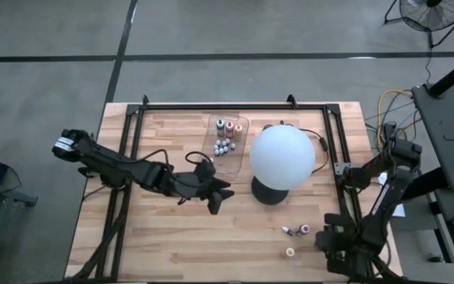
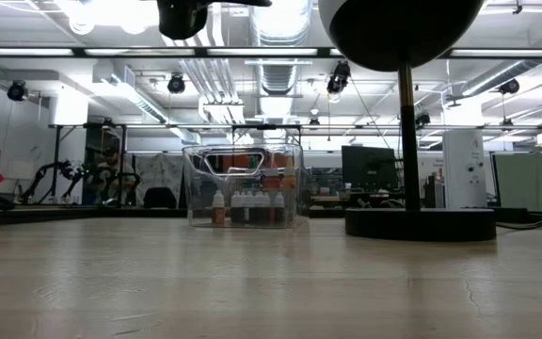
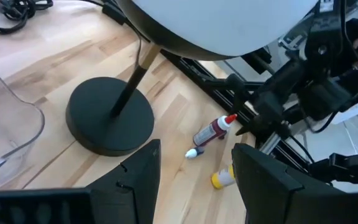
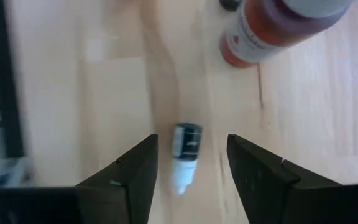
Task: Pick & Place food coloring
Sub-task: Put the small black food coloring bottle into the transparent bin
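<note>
The tiny dark vial (image 4: 186,149) is below my right gripper's fingers in its wrist view, and they are still high over the wood. They would miss the vial if I closed them now, so I should first lower them.
Three food coloring bottles stand or lie on the wood near the right front: a dark red bottle (image 3: 213,130), a tiny dark vial with a white cap (image 4: 185,151) and a yellow one (image 3: 222,179). Several more stand in the clear tray (image 1: 241,126) at the back. My right gripper (image 4: 191,168) points down over the front right, open, and its wrist view shows the vial between the fingers, untouched. My left gripper (image 1: 219,197) hangs open above the table's middle, left of the globe's black base (image 1: 268,191), nothing between its fingers.
The big white globe (image 1: 282,156) on its thin stem stands between the tray and the loose bottles. A black cable (image 1: 321,142) runs behind the globe. A black frame rail (image 1: 345,205) runs along the table's right side, close to the bottles.
</note>
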Robot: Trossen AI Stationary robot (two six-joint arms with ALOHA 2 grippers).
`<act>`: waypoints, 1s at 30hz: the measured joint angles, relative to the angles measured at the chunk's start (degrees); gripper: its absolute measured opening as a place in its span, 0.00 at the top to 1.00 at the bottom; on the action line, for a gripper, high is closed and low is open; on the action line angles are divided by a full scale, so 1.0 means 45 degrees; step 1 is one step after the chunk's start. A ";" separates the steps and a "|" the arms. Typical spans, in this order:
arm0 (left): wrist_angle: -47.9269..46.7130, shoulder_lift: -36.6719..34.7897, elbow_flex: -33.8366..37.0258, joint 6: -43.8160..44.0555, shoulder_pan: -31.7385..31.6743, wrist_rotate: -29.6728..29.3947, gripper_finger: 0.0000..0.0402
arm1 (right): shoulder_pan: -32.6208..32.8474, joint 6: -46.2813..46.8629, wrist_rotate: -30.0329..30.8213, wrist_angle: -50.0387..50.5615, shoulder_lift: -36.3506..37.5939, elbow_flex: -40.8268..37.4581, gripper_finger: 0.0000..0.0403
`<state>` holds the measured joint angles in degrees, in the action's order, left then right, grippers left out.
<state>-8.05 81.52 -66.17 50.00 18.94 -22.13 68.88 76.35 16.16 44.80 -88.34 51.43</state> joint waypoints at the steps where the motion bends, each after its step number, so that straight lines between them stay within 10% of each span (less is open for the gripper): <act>1: -0.0001 0.0000 0.0000 -0.0004 0.0000 0.0001 0.58 | 0.0000 0.0023 -0.0029 0.0033 -0.0251 0.0014 0.55; 30: -0.0229 0.0000 0.0000 -0.0186 0.0000 0.0182 0.58 | -0.0329 -0.0338 -0.0295 -0.0884 -0.2165 0.0405 0.57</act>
<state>-9.08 81.52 -66.17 49.16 18.94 -21.31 67.40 74.83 14.83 40.82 -98.08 53.25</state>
